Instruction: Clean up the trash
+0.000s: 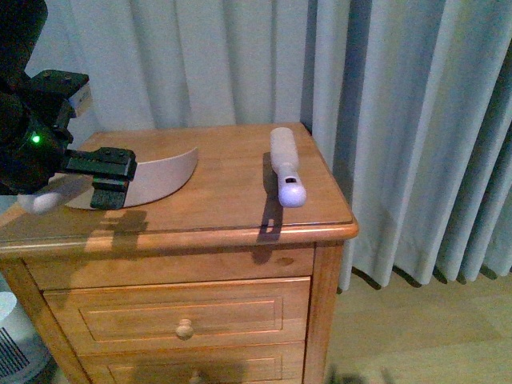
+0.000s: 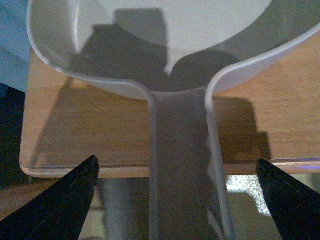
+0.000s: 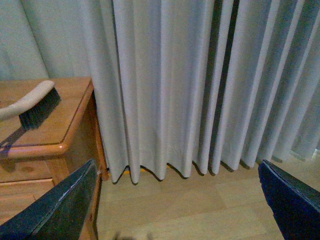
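The dustpan's broad scoop spreads wider than the left gripper's open fingers, so the left gripper needs to grab the dustpan by its narrow handle [image 1: 53,197] next.
No small white wad of trash shows in any view. A pale pink dustpan [image 1: 164,172] lies at the left of the wooden nightstand top [image 1: 224,200]. Its handle [image 2: 182,165] sticks out over the edge. My left gripper [image 1: 112,178] is open, with one finger on each side of that handle and not touching it; the left wrist view shows this gripper [image 2: 176,162] and the pan [image 2: 175,30]. A white brush [image 1: 284,168] lies at the right of the top. My right gripper [image 3: 176,164] is open and empty, off the nightstand's right side above the floor.
Grey curtains [image 1: 400,120] hang behind and to the right of the nightstand. Wooden floor [image 3: 200,205] lies below them. The nightstand has drawers [image 1: 184,320] in front. A white appliance [image 1: 16,344] stands on the floor at the lower left. The brush's bristles [image 3: 37,112] show near the nightstand corner.
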You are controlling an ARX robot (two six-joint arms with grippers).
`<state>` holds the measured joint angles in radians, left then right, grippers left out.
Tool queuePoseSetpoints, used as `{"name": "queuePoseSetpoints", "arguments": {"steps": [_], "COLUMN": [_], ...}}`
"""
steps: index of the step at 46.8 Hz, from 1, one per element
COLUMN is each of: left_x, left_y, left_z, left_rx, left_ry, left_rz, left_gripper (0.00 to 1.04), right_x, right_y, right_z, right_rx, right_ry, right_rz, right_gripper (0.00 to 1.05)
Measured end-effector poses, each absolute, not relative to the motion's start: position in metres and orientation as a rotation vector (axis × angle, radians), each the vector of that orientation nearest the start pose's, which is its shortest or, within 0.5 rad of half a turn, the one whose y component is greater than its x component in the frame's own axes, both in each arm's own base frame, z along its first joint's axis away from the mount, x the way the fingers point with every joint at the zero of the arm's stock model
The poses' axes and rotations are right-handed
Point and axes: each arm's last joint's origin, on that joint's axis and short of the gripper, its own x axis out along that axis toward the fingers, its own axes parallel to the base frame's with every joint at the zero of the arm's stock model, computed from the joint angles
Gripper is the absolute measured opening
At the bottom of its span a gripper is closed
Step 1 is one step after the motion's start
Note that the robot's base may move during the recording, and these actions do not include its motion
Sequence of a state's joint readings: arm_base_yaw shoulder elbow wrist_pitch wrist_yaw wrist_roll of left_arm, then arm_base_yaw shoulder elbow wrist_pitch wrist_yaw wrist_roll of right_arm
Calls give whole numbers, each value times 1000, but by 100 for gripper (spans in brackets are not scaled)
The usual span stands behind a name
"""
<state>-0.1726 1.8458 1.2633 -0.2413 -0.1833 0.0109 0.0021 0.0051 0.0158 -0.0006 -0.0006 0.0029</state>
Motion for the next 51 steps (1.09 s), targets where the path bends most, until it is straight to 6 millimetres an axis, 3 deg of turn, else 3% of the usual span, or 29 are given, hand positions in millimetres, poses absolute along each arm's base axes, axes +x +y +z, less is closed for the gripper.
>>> {"name": "queuePoseSetpoints", "arguments": {"steps": [4, 13, 18, 28, 36, 39, 45, 51], "left_x": [390, 390, 388, 382, 365, 353, 307, 269], "left_y": [-62, -59, -58, -55, -53, -54, -59, -58], "left_z": [202, 200, 198, 205, 236, 251, 283, 293], "left_rx": [159, 151, 147, 130, 148, 179, 223, 221], "left_ry": [813, 819, 828, 791, 572, 473, 221, 81], "left_rz": [4, 2, -6, -9, 10, 32, 35, 17], "left_gripper": [83, 43, 29, 28, 28, 28, 28, 28], "right_x": [97, 97, 97, 97, 97, 97, 97, 97], "right_y": [0, 0, 0, 0, 0, 0, 0, 0], "right_z": [169, 169, 169, 169, 169, 169, 169, 169], "right_rx": [3, 3, 3, 3, 3, 3, 3, 3], "right_ry": [-10, -10, -10, -10, -10, -10, -10, -10], "right_rz": [3, 3, 3, 3, 3, 3, 3, 3], "right_gripper": [97, 97, 97, 97, 97, 97, 97, 97]}}
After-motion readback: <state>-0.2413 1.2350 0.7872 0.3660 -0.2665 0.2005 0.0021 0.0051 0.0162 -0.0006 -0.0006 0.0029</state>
